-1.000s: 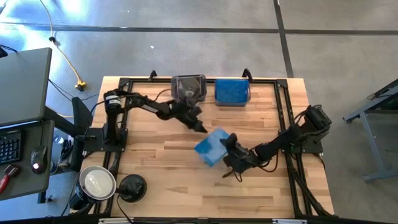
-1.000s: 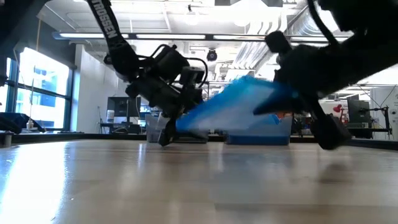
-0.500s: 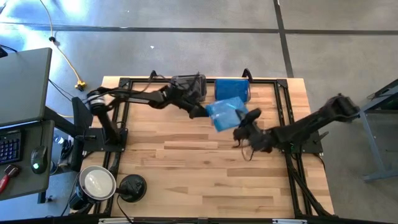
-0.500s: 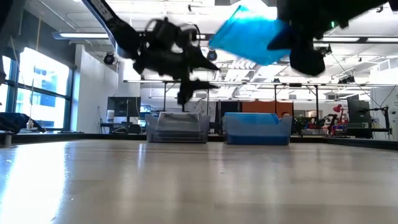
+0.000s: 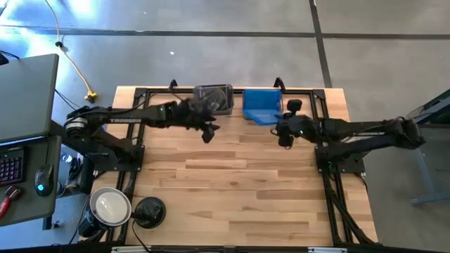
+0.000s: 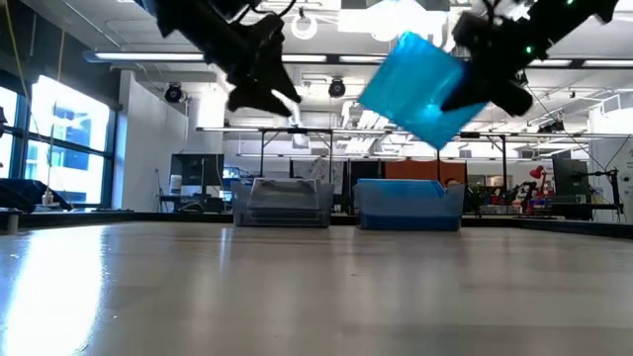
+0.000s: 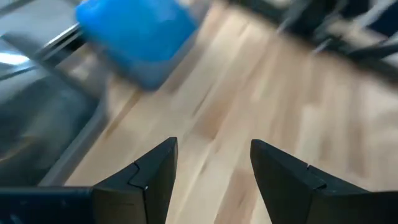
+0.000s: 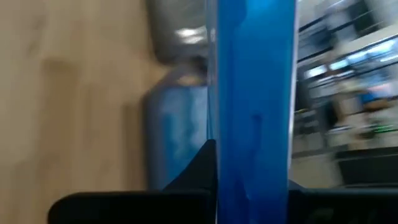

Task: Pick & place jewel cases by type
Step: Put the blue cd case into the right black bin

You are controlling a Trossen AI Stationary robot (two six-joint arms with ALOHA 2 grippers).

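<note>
My right gripper holds the blue case and needs to move it about 12 cm across, farther over the blue tub (image 5: 253,95), and about 5 cm down before opening, because the case's near edge (image 5: 266,123) sticks out past the tub's near rim.
A blue jewel case (image 6: 423,87) hangs high above the table with my right gripper (image 6: 477,81) shut on it. In the high view this case (image 5: 261,114) is over the blue tub (image 5: 253,95) at the far edge. The right wrist view shows the case (image 8: 252,93) edge-on between the fingers. My left gripper (image 5: 207,131) stands open in the air, close to the clear tub (image 5: 213,98) that holds cases with shiny discs. Nothing is between its fingers (image 7: 155,174). My right gripper pinches the blue case between its two fingers, one on each flat face, at the edge nearest the arm (image 8: 252,180). The fingers reach in from the table's right side, slanting slightly down. The case is lifted clear and tilted, one corner pointing down (image 6: 435,138).
The two tubs stand side by side at the far edge (image 6: 287,203), (image 6: 410,203). A round black object (image 5: 149,209) and a metal can (image 5: 111,206) sit at the near left corner. Bare wood (image 5: 232,190) covers the middle and near part of the table.
My right gripper has risen and swung from the table's middle toward the far edge, carrying the blue case from just above the wood to high over the blue tub; the case has turned as it went. My left gripper has risen and drawn back toward the far left, still open.
</note>
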